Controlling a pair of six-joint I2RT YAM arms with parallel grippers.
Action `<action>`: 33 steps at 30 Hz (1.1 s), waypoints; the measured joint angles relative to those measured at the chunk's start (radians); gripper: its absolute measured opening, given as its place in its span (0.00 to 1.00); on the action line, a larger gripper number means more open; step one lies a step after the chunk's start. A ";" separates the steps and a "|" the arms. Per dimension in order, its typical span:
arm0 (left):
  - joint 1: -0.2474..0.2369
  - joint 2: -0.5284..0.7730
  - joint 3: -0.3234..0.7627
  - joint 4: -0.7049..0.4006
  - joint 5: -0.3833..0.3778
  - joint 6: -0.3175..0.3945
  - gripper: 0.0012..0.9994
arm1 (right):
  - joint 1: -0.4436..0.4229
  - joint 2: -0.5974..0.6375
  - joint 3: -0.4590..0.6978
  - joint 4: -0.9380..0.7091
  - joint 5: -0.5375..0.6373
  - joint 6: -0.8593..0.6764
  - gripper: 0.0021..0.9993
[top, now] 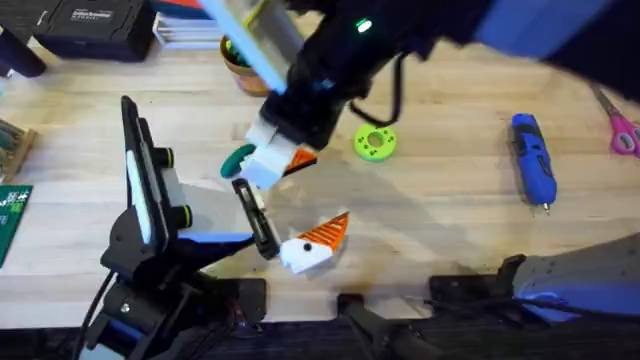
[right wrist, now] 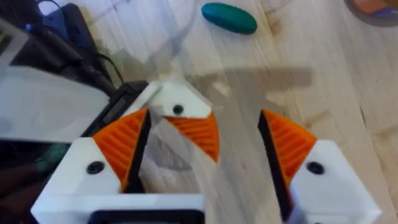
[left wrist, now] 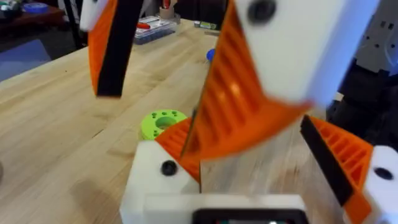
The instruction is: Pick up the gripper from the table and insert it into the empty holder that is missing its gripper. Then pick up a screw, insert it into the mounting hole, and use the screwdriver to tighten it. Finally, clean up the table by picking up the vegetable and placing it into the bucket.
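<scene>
The screwdriver's pointed metal bit (top: 546, 209) sticks out at one end, so my right gripper should hold the screwdriver around its thick blue body (top: 534, 160).
The orange ribbed gripper (right wrist: 198, 135) sits on the cream-white holder (right wrist: 178, 99) of my left arm's far finger. A dark spot on the holder is a hole or a screw head; I cannot tell which. My right gripper (right wrist: 205, 121) is open and straddles that finger without touching it. My left gripper (left wrist: 245, 134) is open too, with the right arm's big orange finger (left wrist: 242, 99) between its fingers. The teal vegetable (top: 238, 160) lies on the table just beyond both. Far right lies the blue screwdriver (top: 533, 160). The right arm half hides the orange-brown bucket (top: 238, 62).
A bright green disc with holes (top: 375, 143) lies right of the grippers. Pink-handled scissors (top: 622, 130) are at the far right edge. Black cases and papers line the back left, and a green circuit board (top: 12, 215) sits at the left edge.
</scene>
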 joint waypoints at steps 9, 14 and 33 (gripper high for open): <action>0.000 0.000 0.000 0.000 0.000 0.000 0.99 | -0.211 -0.241 -0.096 -0.068 -0.110 0.018 0.99; 0.000 0.000 0.000 0.000 0.000 0.001 0.99 | -0.327 -0.455 -0.340 -0.031 -0.208 0.026 0.99; 0.000 0.000 0.000 0.000 0.000 0.011 0.01 | -0.461 -0.890 -0.529 -0.129 -0.413 -0.089 0.99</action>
